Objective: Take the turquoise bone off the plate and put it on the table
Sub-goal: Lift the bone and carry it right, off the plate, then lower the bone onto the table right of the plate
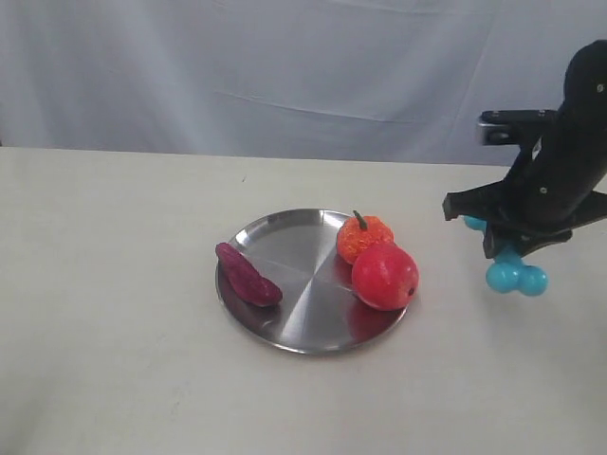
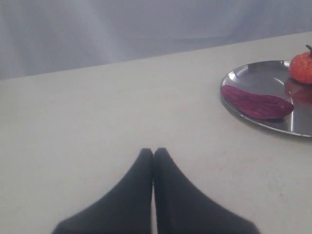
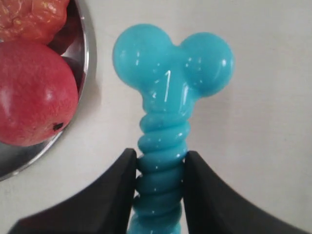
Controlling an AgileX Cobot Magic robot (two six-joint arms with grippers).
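Observation:
I need to keep holding the turquoise bone with my right gripper and lower it about 12 cm until its lower knobs touch the cream table. It's too early to let go, because the knobs are still above the tabletop.
The turquoise bone (image 1: 513, 274) hangs to the right of the silver plate (image 1: 294, 270), over the cream table (image 1: 114, 313), with its lower knobs well above the tabletop. My right gripper (image 1: 512, 248) is shut on its ribbed shaft (image 3: 161, 168), and both black fingers press the ribs in the right wrist view. The knobs do not touch the table. The plate's rim (image 3: 90, 53) lies beside the bone's knobs. My left gripper (image 2: 153, 152) is shut with nothing in it, over bare table left of the plate (image 2: 243, 73).
On the plate lie a purple sweet potato (image 1: 248, 276), a small orange pumpkin (image 1: 362, 235) and a red apple (image 1: 384, 275). A pale cloth backdrop (image 1: 285, 66) runs behind the table's far edge.

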